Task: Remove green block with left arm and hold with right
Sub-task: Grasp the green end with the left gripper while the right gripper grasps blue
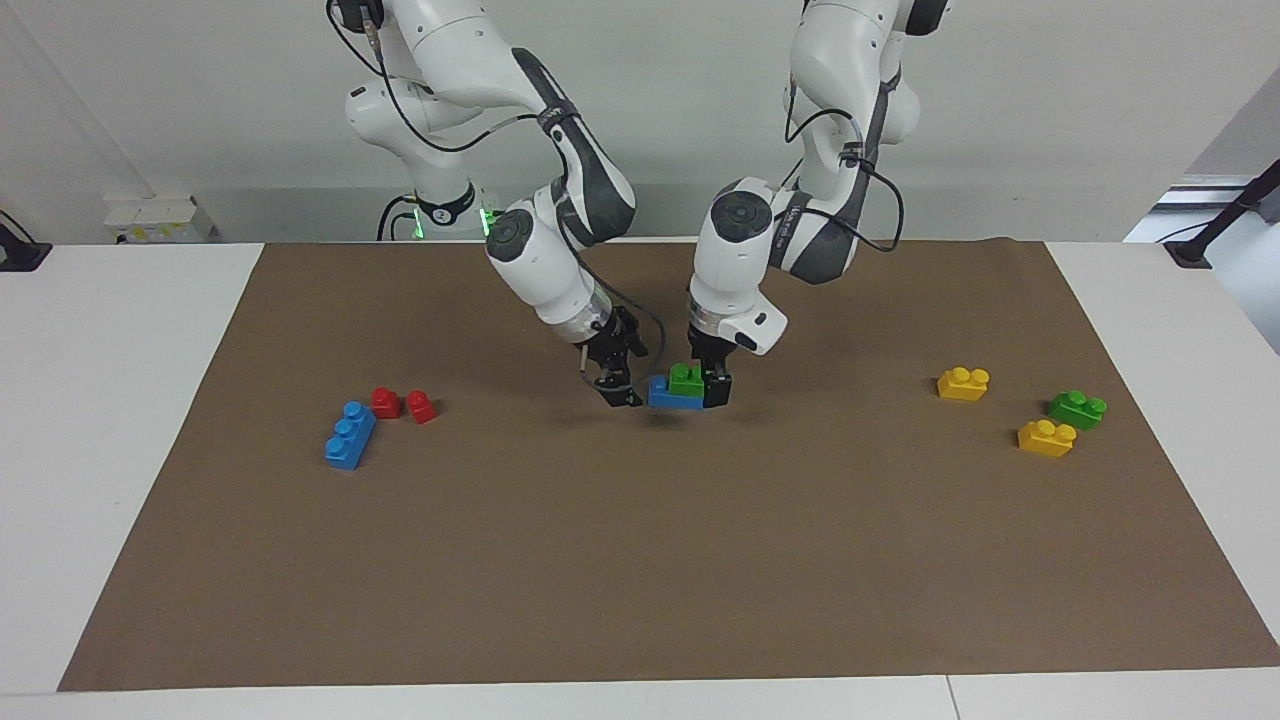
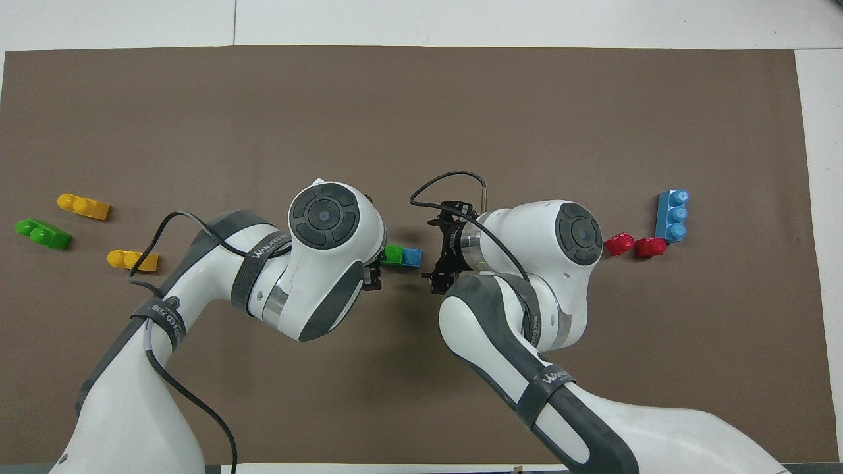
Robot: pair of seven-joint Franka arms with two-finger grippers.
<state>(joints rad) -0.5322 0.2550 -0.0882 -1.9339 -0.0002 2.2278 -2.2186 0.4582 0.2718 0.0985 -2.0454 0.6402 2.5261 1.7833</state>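
The right gripper grabs the blue brick by its bare end [image 2: 412,257] next, to hold the stack steady while the green block [image 2: 393,253] comes off.
The green block [image 1: 687,379] sits stacked on one end of a blue brick [image 1: 664,395] at the middle of the brown mat; it also shows from above as the green block [image 2: 393,253]. My left gripper [image 1: 712,386] is down at the stack's end toward the left arm's side. It is open, with a finger [image 1: 717,390] beside the green block. From above its wrist hides most of it. My right gripper [image 1: 624,382] hangs open just off the blue brick's bare end and holds nothing. The overhead view shows the right gripper [image 2: 437,253] spread wide.
Toward the right arm's end lie a blue three-stud brick [image 1: 350,435] and two red blocks [image 1: 386,402] [image 1: 422,406]. Toward the left arm's end lie two yellow blocks [image 1: 963,383] [image 1: 1046,438] and a darker green brick [image 1: 1077,409]. White table [image 1: 120,400] surrounds the mat.
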